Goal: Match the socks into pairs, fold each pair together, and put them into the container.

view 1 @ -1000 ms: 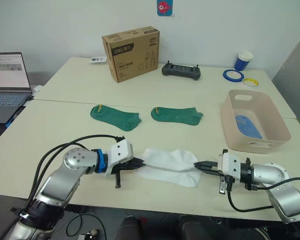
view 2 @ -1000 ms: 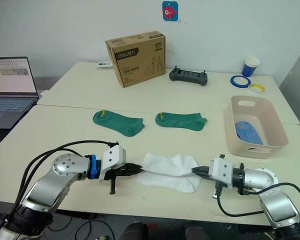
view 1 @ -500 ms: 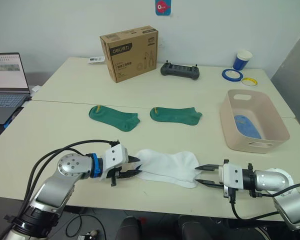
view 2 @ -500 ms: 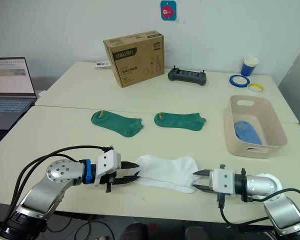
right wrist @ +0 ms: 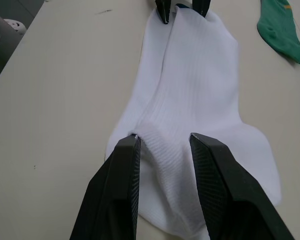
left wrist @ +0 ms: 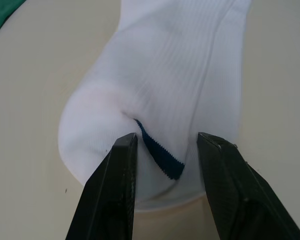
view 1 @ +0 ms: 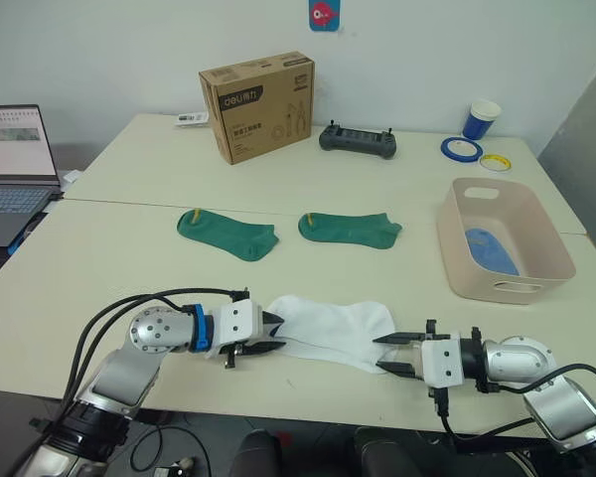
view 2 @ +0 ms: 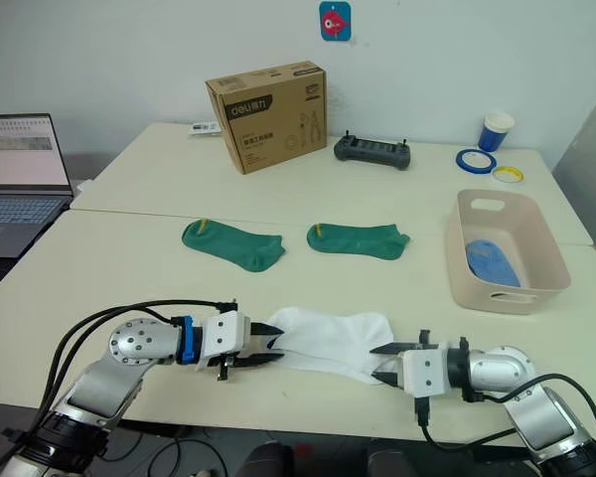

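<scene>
My left gripper is going to grab the white sock by its end with the dark blue stripe (view 1: pixel 277 324) (left wrist: pixel 160 155) next, so that the white pair can be folded together.
Two white socks (view 1: pixel 335 331) lie stacked near the table's front edge; a dark blue toe stripe (left wrist: pixel 160 155) shows at one end. My left gripper (view 1: pixel 272 334) is open, and its fingers straddle the toe end (left wrist: pixel 167 137). At the cuff end my right gripper (view 1: pixel 387 353) is open too, a finger on each side of the sock (right wrist: pixel 165 137). Two dark green socks (view 1: pixel 226 233) (view 1: pixel 350 229) lie apart mid-table. The pale pink container (view 1: pixel 455 260) stands at the right with a light blue sock (view 1: pixel 492 248) inside.
A brown cardboard box (view 1: pixel 258 106), a black controller (view 1: pixel 358 140), a blue cup (view 1: pixel 484 119) and tape rolls (view 1: pixel 463 149) stand along the back. A laptop (view 1: pixel 15 169) sits at the far left. The table's front edge runs just below both grippers.
Both grippers were closed on the white socks' ends a second ago. They have since opened, and now each has slid inward over its end of the socks.
</scene>
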Tool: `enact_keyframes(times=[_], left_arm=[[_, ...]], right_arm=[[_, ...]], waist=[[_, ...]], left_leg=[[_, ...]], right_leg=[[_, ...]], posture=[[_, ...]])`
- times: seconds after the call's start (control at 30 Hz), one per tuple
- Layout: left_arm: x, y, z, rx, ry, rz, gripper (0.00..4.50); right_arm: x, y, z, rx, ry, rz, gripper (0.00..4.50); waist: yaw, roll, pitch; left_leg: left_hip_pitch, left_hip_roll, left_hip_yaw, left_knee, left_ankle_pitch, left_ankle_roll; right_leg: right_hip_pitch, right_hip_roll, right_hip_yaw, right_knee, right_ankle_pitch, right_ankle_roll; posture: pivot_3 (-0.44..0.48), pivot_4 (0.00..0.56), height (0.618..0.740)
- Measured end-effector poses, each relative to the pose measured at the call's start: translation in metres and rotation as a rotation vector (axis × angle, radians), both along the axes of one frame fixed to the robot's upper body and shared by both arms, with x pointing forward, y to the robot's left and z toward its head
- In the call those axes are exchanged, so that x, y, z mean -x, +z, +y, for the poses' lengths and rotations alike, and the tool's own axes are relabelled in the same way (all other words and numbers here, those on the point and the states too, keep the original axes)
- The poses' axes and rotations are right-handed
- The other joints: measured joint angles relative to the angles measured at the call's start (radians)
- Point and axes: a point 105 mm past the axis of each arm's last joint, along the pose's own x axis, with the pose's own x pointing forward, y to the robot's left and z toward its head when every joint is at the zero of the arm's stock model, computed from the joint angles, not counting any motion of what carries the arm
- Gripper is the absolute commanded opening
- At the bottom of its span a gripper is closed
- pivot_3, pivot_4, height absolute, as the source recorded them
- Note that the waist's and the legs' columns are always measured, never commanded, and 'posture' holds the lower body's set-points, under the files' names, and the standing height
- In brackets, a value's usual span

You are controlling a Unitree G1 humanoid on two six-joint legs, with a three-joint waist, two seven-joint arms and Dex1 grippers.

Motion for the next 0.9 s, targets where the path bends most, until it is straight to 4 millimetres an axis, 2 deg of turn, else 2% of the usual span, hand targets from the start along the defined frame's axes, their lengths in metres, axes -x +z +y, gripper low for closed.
enact_keyframes(times=[0.13, 0.17, 0.53, 0.67, 0.77, 0.9], left_arm=[[-0.004, 0.0, -0.003, 0.012, 0.009, -0.004, 0.38], [-0.004, 0.0, -0.003, 0.012, 0.008, -0.005, 0.04], [-0.011, 0.012, -0.008, 0.072, 0.014, 0.02, 0.01], [-0.012, 0.016, -0.004, 0.117, 0.037, 0.081, 0.01], [-0.006, 0.017, 0.004, 0.084, 0.018, 0.143, 0.01], [0.0, 0.016, 0.008, 0.059, 0.005, 0.179, 0.01]], right_arm=[[0.0, 0.005, 0.001, -0.043, 0.005, 0.025, 0.03], [0.0, 0.005, 0.001, -0.05, 0.003, 0.03, 0.0], [-0.015, 0.023, -0.002, -0.17, -0.072, 0.108, 0.0], [-0.019, 0.028, -0.004, -0.201, -0.097, 0.139, 0.0], [-0.024, 0.035, -0.001, -0.222, -0.097, 0.127, 0.0], [-0.022, 0.034, -0.001, -0.221, -0.097, 0.136, 0.0]], waist=[[0.0, 0.0, 0.0], [0.0, 0.0, 0.0], [0.0, 0.0, 0.0], [-0.001, 0.0, 0.0], [-0.003, 0.0, 0.0], [-0.001, 0.0, 0.0]], left_leg=[[0.0, 0.0, 0.0, 0.0, 0.0, 0.0], [0.0, 0.0, 0.0, 0.0, 0.0, 0.0], [0.0, 0.0, -0.001, 0.0, 0.0, 0.0], [0.0, 0.0, -0.001, 0.0, 0.0, 0.0], [0.0, 0.001, -0.001, 0.0, 0.0, 0.0], [0.0, 0.001, -0.001, 0.0, 0.0, 0.0]], right_leg=[[0.0, 0.0, 0.0, 0.0, 0.001, 0.001], [0.0, 0.0, 0.0, 0.0, 0.001, 0.001], [0.0, 0.0, 0.0, 0.0, 0.001, 0.002], [0.0, 0.001, 0.0, 0.0, 0.001, 0.002], [0.0, 0.002, 0.0, 0.001, 0.001, 0.002], [0.0, 0.001, 0.0, 0.0, 0.001, 0.001]], posture=[[0.0, 0.15, 0.74], [0.0, 0.15, 0.74], [0.0, 0.15, 0.74], [0.0, 0.15, 0.74], [0.0, 0.15, 0.74], [0.0, 0.15, 0.74]])
